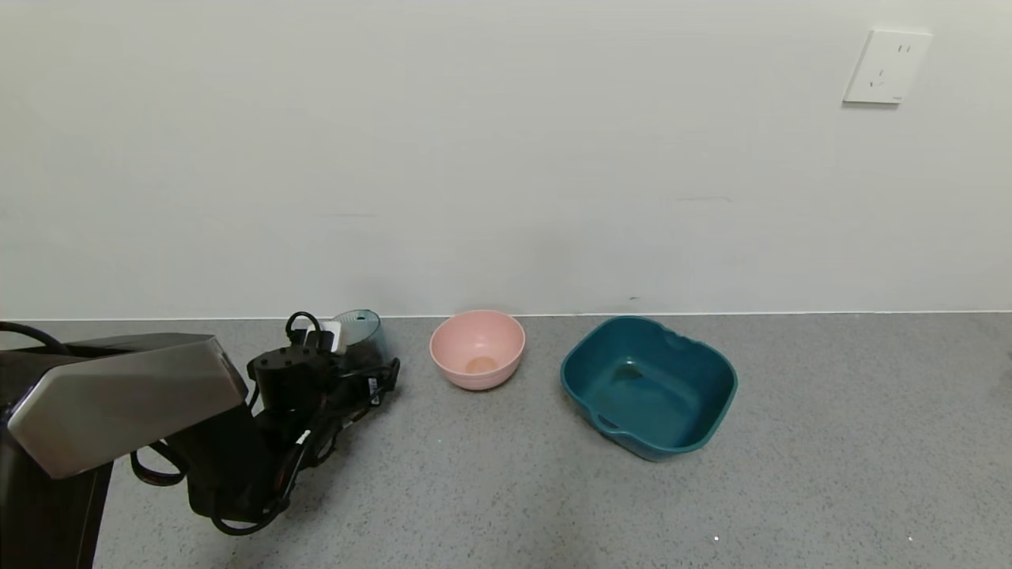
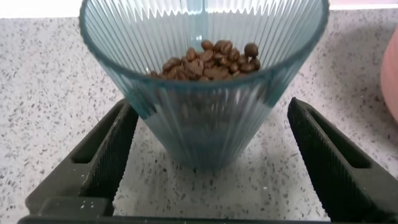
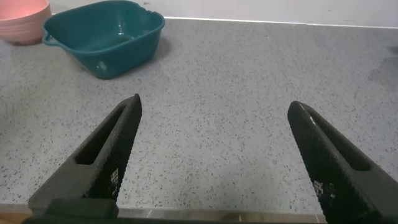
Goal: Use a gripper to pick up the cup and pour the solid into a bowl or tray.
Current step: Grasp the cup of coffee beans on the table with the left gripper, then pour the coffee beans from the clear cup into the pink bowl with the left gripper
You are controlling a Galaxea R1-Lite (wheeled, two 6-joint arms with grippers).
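The cup will next be grabbed by my left gripper by its ribbed side, so the cup's rim stays free to pour coffee beans into the pink bowl [image 1: 477, 348].
The ribbed translucent blue-grey cup [image 1: 361, 327] stands upright on the grey speckled counter at the back left, to the left of the pink bowl [image 1: 477, 348]. In the left wrist view the cup [image 2: 205, 118] holds a heap of brown coffee beans [image 2: 208, 61]. My left gripper [image 2: 211, 104] is open, with one finger [image 2: 106, 155] on each side of the cup's lower part and a gap to both. In the head view the left gripper [image 1: 348, 352] is mostly hidden behind its wrist and cables. My right gripper [image 3: 214, 99] is open and empty over bare counter, out of the head view.
A larger squarish teal tub [image 1: 648, 385] sits right of the pink bowl; both also show far off in the right wrist view, the tub [image 3: 102, 34] and the bowl [image 3: 22, 18]. The wall runs close behind the cup and bowl. My metal-topped left arm is at the left edge.
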